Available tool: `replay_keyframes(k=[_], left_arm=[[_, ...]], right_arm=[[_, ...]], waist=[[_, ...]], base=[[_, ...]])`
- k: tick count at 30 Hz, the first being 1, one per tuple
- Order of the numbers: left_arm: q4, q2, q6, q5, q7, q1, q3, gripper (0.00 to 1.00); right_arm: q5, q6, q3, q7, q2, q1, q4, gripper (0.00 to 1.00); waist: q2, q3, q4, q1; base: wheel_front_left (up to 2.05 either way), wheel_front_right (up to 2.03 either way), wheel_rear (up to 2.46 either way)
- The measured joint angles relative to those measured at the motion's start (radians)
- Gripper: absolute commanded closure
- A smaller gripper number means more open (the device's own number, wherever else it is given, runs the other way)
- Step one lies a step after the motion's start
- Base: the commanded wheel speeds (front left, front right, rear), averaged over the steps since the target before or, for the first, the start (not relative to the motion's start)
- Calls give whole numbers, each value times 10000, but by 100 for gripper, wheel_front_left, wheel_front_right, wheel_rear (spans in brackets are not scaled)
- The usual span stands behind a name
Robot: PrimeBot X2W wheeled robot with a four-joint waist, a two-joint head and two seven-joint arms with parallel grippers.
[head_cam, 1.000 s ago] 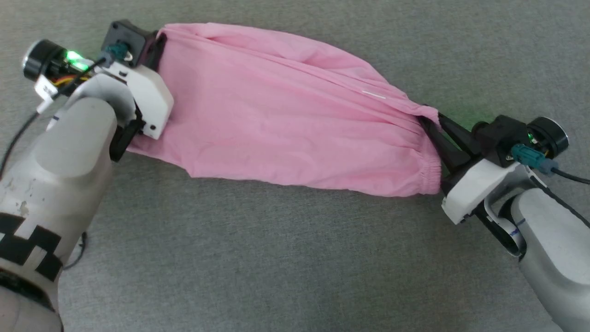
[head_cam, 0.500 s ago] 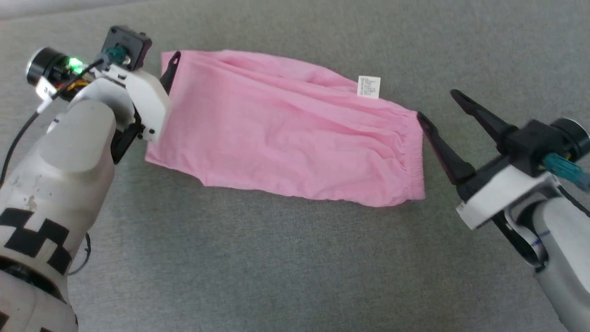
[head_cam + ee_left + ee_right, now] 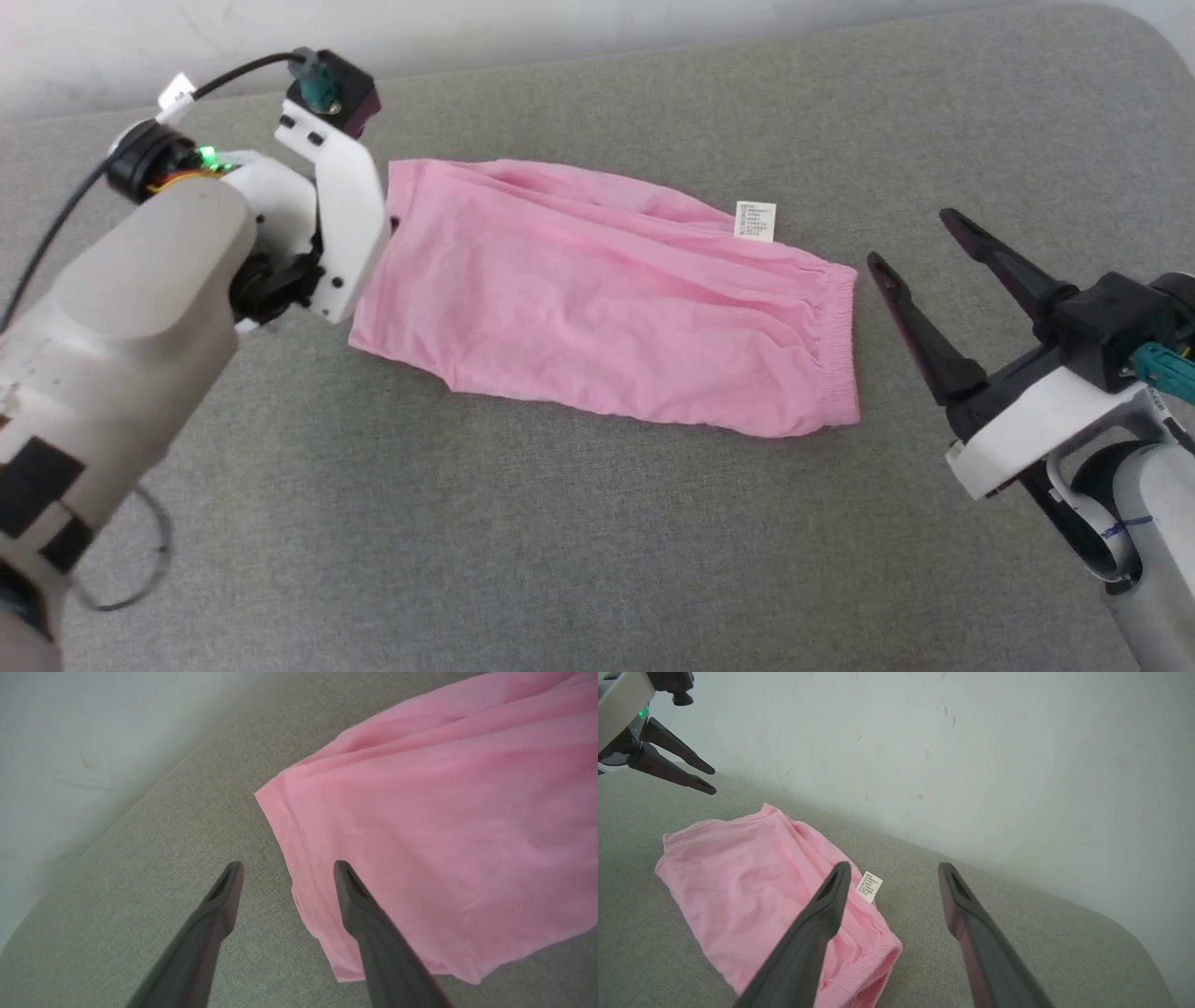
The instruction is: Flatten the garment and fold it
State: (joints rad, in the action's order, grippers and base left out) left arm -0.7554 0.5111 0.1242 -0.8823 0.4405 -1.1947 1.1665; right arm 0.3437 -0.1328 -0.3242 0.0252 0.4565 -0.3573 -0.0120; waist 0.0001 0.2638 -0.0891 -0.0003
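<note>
The garment's pink cloth lies flat while its ruffled elastic edge stands up in a puckered fold, so I will next grab the garment there with my right gripper.
The garment is a light pink cloth lying spread out on the grey padded surface, with its white label sticking out at the far edge and a gathered elastic opening at its right end. My left gripper hovers open over the garment's left hem, touching nothing. In the head view its fingers are hidden behind the white wrist housing. My right gripper stands open just right of the elastic end, apart from the cloth. The right wrist view shows the garment, the label and the open left gripper.
A white wall runs along the back edge of the grey surface, close behind the garment. The surface curves down at its right end. A black cable loops over my left wrist.
Both grippers have opened and let go of the garment's two ends. The cloth now lies slack on the surface with its label turned out. The head view has tilted up.
</note>
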Motion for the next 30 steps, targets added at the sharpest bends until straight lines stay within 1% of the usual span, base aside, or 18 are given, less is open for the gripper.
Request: replay_keyframes(k=[3,6,10,14,18,19,20,23,25,28,30], left_arm=[[545,502,0,-508,1120,-110,454,0],[821,761,0,-708,1858,-204,696,0],[817,892,0,-1030,2270,-160,826,0],[750,924,0,-1024,2713,107,963,0],[773,1028,-2,-918,2754,220,940,0],[790,1041,-2,-892,2748,220,934,60],[794,1041,-2,-871,2713,220,924,100],[815,980,0,-869,2552,241,947,100],[867,897,0,-867,2362,268,1001,100],[865,905,0,-918,2021,364,1039,100],[876,905,0,-947,1847,445,1064,100]], right_arm=[[2,0,-63,-182,-88,3,-105,0],[4,0,-173,-265,-171,-6,-121,0],[10,0,-380,-265,-288,-38,-46,0],[86,0,-466,-240,-353,-132,224,0],[194,0,-579,-215,-374,-300,481,0],[201,0,-596,-219,-359,-340,546,0],[199,0,-646,-224,-318,-388,594,0],[307,0,-677,-343,-73,-676,573,0],[376,0,-746,-610,286,-1002,477,0],[744,-2,-1135,-1363,947,-1583,219,0],[1152,0,-1540,-2194,1327,-1992,121,0]], waist=[[0,54,-102,1],[0,203,-269,2],[0,437,-576,4],[-1,654,-878,4],[0,819,-1098,2],[0,846,-1131,3],[0,856,-1154,3],[0,794,-1138,3],[0,698,-1097,4],[-1,536,-1022,4],[0,425,-975,4]], base=[[0,0,0],[0,0,0],[0,0,0],[0,0,0],[0,0,0],[0,0,0],[0,0,0],[0,0,0],[0,0,0],[0,0,0],[0,0,0]])
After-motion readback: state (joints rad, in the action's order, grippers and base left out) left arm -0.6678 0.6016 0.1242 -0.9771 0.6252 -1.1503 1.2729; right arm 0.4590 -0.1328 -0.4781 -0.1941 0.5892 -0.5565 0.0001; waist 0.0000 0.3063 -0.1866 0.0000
